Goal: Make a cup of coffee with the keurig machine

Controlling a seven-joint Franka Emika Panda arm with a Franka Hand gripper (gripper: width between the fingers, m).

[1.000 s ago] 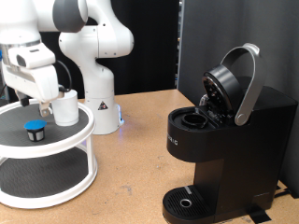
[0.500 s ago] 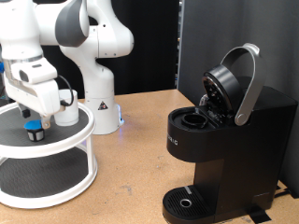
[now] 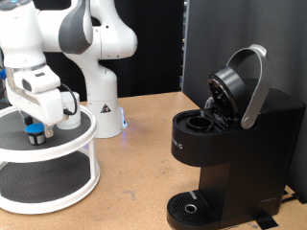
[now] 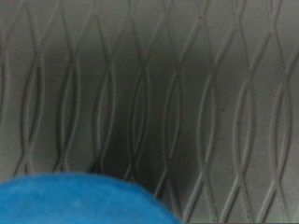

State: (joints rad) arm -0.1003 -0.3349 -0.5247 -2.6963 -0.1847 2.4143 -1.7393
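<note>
I should close my gripper now and that would hold the pod, because my gripper is low around the pod's blue top (image 4: pixel 79 201), over the patterned mat (image 4: pixel 168 84).
In the exterior view my gripper (image 3: pixel 36 121) hangs low over the top tier of a white round shelf (image 3: pixel 84 144), right above a small blue-topped pod (image 3: pixel 35 131). One fingertip shows plainly just right of the blue-topped pod, with the other finger behind the pod. The white cup (image 3: pixel 70 118) stands on the same tier just to the exterior view's right of my hand, partly hidden by it. The black keurig machine (image 3: pixel 235 149) stands at the exterior view's right with its lid (image 3: pixel 235 86) raised and the pod chamber open. The wrist view shows the pod's blue top (image 4: pixel 84 201) close up against the shelf's grey patterned mat (image 4: pixel 168 84); no fingers show there.
The arm's white base (image 3: pixel 101 105) stands behind the shelf. The shelf has a lower tier (image 3: pixel 48 182) with a dark mat. The machine's round drip tray (image 3: pixel 192 206) sits at its foot. A black panel (image 3: pixel 230 38) stands behind the wooden table (image 3: pixel 134 182).
My hand has moved straight down, and is now over the blue-topped pod. The cup and the machine have not moved.
</note>
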